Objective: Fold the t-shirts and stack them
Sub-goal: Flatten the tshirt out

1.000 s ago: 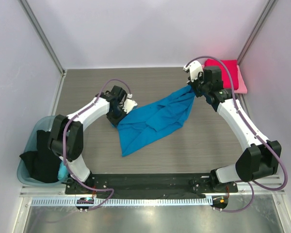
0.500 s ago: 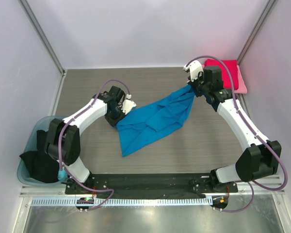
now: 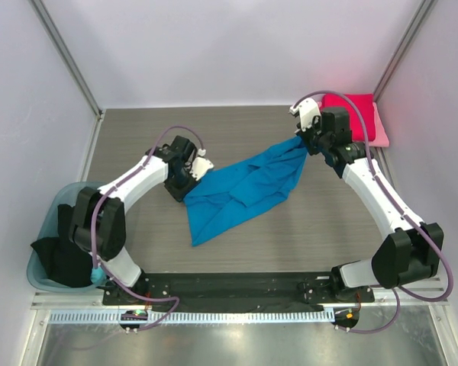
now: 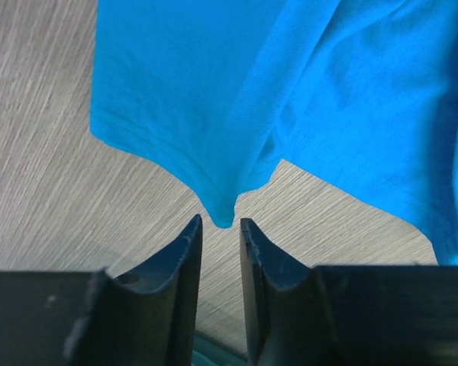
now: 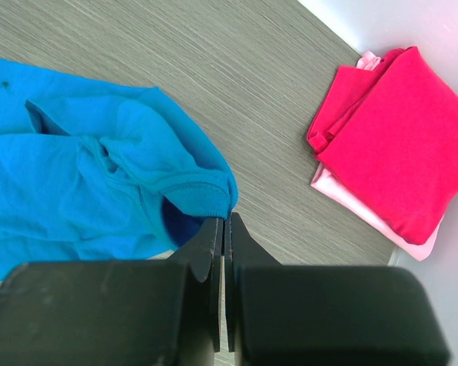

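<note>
Next, my left gripper grips the blue t-shirt's pointed tip, opposite the ribbed edge my right gripper holds, to spread the t-shirt for folding.
A bright blue t-shirt (image 3: 244, 191) lies crumpled across the middle of the table. Its far right corner is drawn up to my right gripper (image 3: 304, 141). In the right wrist view that gripper (image 5: 227, 219) is shut, pinching a ribbed edge of the blue t-shirt (image 5: 76, 175) at its tips. My left gripper (image 3: 189, 181) sits at the shirt's left corner. In the left wrist view it (image 4: 220, 221) stands open. A pointed tip of blue t-shirt (image 4: 214, 99) reaches just between the fingertips. A folded crimson t-shirt (image 3: 355, 110) lies on a pale pink t-shirt (image 3: 382, 133) at the back right.
A translucent teal tub (image 3: 42, 229) stands at the near left with a black t-shirt (image 3: 61, 255) draped over it. The folded crimson t-shirt (image 5: 389, 145) and the pale pink t-shirt (image 5: 366, 217) lie close to the right wall. White walls enclose the table.
My left gripper has its jaws parted and is about to grip the blue shirt's corner. The right gripper keeps its hold and has barely moved.
</note>
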Tool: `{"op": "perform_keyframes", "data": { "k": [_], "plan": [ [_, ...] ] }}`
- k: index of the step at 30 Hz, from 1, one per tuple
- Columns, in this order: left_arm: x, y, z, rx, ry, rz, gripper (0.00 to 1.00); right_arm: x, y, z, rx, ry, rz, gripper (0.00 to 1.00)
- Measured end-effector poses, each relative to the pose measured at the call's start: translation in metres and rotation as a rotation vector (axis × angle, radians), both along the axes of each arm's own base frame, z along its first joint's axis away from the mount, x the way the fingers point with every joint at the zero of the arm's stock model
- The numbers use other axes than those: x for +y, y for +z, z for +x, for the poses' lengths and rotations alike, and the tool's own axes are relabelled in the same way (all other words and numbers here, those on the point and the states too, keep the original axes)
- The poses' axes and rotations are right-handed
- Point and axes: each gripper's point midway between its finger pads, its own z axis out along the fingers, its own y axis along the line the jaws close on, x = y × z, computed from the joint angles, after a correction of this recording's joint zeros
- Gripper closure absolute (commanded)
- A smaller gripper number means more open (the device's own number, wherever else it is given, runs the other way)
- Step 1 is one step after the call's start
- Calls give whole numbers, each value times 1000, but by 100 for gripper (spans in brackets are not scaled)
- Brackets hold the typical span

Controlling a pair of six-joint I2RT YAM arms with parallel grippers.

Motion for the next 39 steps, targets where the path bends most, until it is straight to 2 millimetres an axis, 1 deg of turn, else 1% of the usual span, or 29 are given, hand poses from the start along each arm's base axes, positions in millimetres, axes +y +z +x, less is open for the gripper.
{"op": "perform_keyframes", "data": {
  "k": [4, 10, 14, 16, 17, 19, 22, 25, 27, 28, 30, 32, 33, 35, 38, 39],
  "plan": [
    [1, 3, 1, -12, 5, 3, 70, 0, 2, 0, -6, 1, 2, 99],
    [2, -1, -1, -2, 17, 6, 70, 0, 2, 0, -8, 1, 2, 99],
    [2, -10, -2, 21, 21, 16, 81, 0, 3, 0, -9, 1, 2, 99],
    [2, -14, -2, 35, 21, 22, 84, 0, 3, 0, -9, 1, 2, 99],
    [2, -17, -2, 42, 21, 25, 92, 0, 3, 0, -9, 1, 2, 99],
    [2, -19, -1, 49, 24, 28, 100, 0, 3, 0, -9, 1, 2, 99],
    [2, -19, 0, 48, 20, 30, 100, 0, 3, 0, -9, 1, 2, 99],
    [3, -12, 4, 27, 27, 22, 100, 0, 3, 0, -9, -1, 2, 99],
    [9, 2, 7, -7, 41, 9, 100, -2, 3, 1, -9, -4, 2, 99],
    [14, 13, 10, -38, 53, 1, 100, -3, 3, 1, -11, -7, 3, 99],
    [26, 44, 19, -126, 81, -17, 100, -6, 6, 0, -15, -17, 8, 99],
    [39, 86, 32, -249, 114, -39, 100, -11, 12, -1, -27, -35, 25, 99],
    [46, 111, 38, -323, 130, -51, 100, -16, 17, -3, -38, -50, 36, 99],
    [56, 155, 46, -445, 156, -70, 100, -23, 27, -4, -60, -74, 54, 99],
    [68, 219, 51, -613, 182, -92, 100, -32, 53, -3, -110, -104, 80, 99],
    [70, 235, 51, -649, 186, -98, 100, -33, 65, -2, -134, -109, 90, 99]
  ]
}}
